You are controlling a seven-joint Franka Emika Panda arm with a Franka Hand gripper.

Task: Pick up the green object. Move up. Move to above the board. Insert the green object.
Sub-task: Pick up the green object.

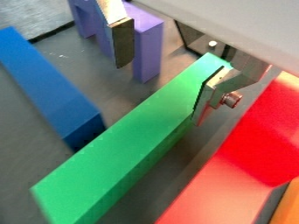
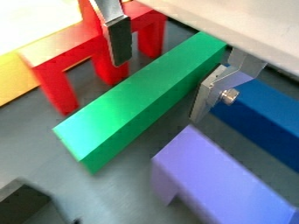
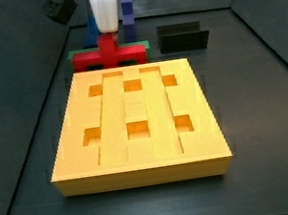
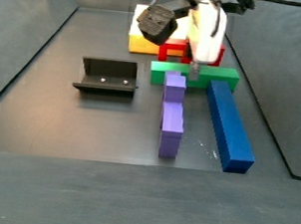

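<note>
The gripper grabs the green object by the middle of its long bar [image 1: 187, 87] next, to carry it over and insert it into the board.
The green object [image 1: 128, 149] is a long green bar lying flat on the dark floor, and it shows in both wrist views [image 2: 140, 101]. In a side view [image 4: 186, 73] it lies crosswise behind the board's far end. My gripper [image 2: 163, 70] is open and low over the middle of the bar, with a finger on each side [image 1: 167, 70]. One finger [image 1: 215, 92] is right against the bar's side. The other finger [image 1: 121, 39] stands apart from it. The board [image 3: 135, 121] is an orange-yellow slab with six square holes and lies a short way from the bar.
A red piece [image 2: 82, 57] stands beside the bar, between it and the board [image 4: 144, 41]. A purple piece [image 4: 174, 111] and a blue bar [image 4: 227, 126] lie on the bar's other side. The black fixture [image 4: 106, 77] stands off to one side.
</note>
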